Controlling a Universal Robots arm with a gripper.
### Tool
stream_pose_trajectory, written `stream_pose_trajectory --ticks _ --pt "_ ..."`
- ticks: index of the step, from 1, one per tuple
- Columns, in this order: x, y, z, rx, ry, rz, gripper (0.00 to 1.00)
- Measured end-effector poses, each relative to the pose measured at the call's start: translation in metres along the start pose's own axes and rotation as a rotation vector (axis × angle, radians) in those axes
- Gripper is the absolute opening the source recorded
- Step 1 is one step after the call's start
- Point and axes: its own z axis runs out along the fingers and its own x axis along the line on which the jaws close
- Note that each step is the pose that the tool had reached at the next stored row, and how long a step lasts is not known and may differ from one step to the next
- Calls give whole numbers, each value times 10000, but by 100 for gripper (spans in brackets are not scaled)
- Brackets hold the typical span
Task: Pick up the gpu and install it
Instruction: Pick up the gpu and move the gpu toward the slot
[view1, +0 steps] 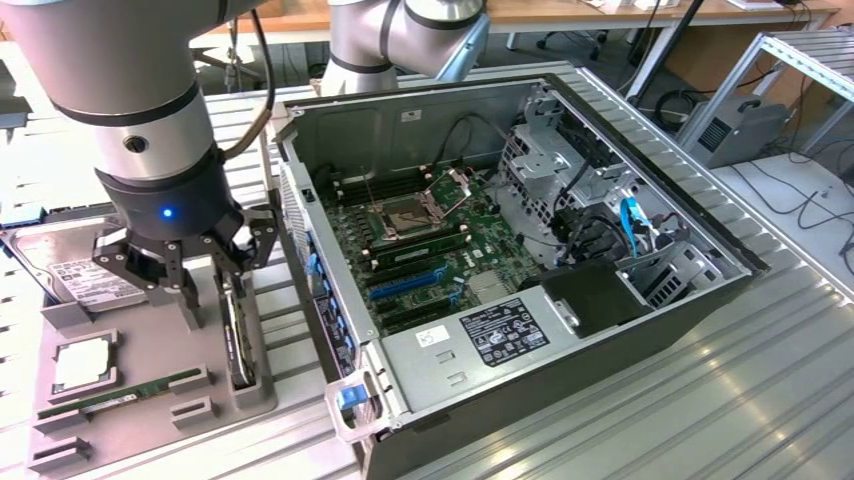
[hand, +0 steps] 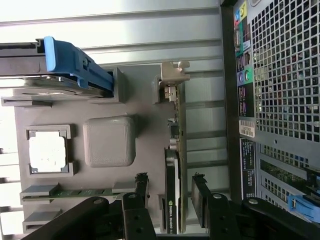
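My gripper moves down next before it closes on the GPU, since its fingers are still above the GPU's top edge over the grey tray (view1: 140, 435).
The gpu (view1: 242, 345) is a thin black card standing on its edge in a slot of the grey parts tray (view1: 140, 435), to the exterior view's left of the open computer case (view1: 534, 330). In the wrist view the gpu (hand: 172, 150) has its silver bracket (hand: 172, 80) at the far end. My gripper (view1: 210, 292) hangs low over the card's nearer end. It is open, and its two black fingers (hand: 142, 186) straddle the card with a gap on each side in the wrist view. Nothing is held.
On the tray also lie a hard drive (view1: 83, 280) in a blue caddy (hand: 75, 62), a CPU (view1: 83, 366) and a green RAM stick (view1: 120, 398). The case's motherboard (view1: 427, 250) faces up; its rear grille (hand: 282, 75) stands close beside the tray.
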Motion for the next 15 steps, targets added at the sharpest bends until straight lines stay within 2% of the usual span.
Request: stream_pose_trajectory --ticks 15 --pt "-12 -1 143 3 -1 -1 48"
